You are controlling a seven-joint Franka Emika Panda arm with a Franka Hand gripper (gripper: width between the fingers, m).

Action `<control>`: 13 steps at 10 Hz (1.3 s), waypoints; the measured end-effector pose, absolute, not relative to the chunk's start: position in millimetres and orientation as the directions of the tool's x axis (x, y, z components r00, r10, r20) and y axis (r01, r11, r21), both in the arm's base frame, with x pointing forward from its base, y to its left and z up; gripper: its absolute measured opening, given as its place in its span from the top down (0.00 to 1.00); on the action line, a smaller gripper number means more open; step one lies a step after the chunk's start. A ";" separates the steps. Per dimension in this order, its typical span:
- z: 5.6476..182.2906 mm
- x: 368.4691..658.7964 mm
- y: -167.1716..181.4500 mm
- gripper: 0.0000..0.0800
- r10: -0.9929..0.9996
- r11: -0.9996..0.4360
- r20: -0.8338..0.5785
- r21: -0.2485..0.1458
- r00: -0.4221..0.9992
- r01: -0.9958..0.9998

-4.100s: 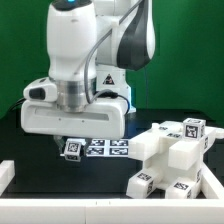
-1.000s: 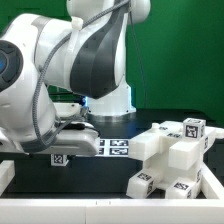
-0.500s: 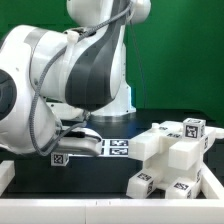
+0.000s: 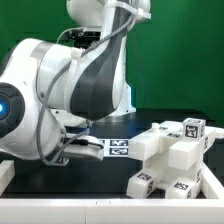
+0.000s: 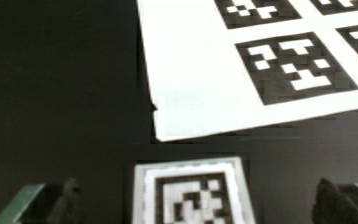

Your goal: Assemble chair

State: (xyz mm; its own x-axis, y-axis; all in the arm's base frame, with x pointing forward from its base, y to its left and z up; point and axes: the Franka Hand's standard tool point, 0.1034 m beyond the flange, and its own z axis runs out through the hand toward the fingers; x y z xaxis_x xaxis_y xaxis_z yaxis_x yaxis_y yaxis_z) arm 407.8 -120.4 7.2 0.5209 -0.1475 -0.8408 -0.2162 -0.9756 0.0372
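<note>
The small tagged part is between my open fingers in the wrist view, level with them, so it is time to close my gripper on it.
In the wrist view my gripper (image 5: 194, 203) is open, its dark fingers (image 5: 43, 205) standing wide apart. A small white chair part (image 5: 190, 192) with a black-and-white tag lies on the black table between them, clear of both fingers. In the exterior view the big white arm (image 4: 60, 100) fills the exterior view's left and hides most of the gripper and that part. The other chair parts (image 4: 172, 152), chunky white blocks and bars with tags, lie heaped at the exterior view's right.
The marker board (image 5: 274, 65) lies flat on the table just beyond the part between my fingers; in the exterior view the marker board (image 4: 119, 148) shows between the arm and the heap. A white rim (image 4: 110, 210) edges the table's front.
The arm has swung further toward the camera and down, now covering the tagged part at the exterior view's left. The jaws have opened wide.
</note>
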 end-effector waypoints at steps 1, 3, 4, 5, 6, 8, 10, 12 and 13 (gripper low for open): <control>7.4 407.8 -121.3 0.19 -0.148 -0.975 -0.840 0.037 0.521 -0.218; 7.3 407.7 -121.8 0.34 -0.149 -0.975 -0.840 0.037 0.521 -0.219; 7.4 407.6 -121.9 0.58 -0.149 -0.975 -0.840 0.037 0.521 -0.219; 7.6 408.5 -122.0 0.58 -0.150 -0.975 -0.837 0.037 0.526 -0.219; 13.5 412.4 -119.1 0.65 -0.148 -0.976 -0.830 0.036 0.537 -0.213; 45.6 430.7 -104.0 0.65 -0.130 -0.982 -0.781 0.015 0.611 -0.189; 95.2 453.2 -86.1 0.65 -0.109 -0.985 -0.695 -0.018 0.710 -0.169; 106.7 466.5 -85.6 0.65 -0.084 -0.992 -0.548 -0.036 0.832 -0.123; 103.2 463.7 -86.6 0.65 -0.094 -0.991 -0.493 -0.034 0.865 -0.127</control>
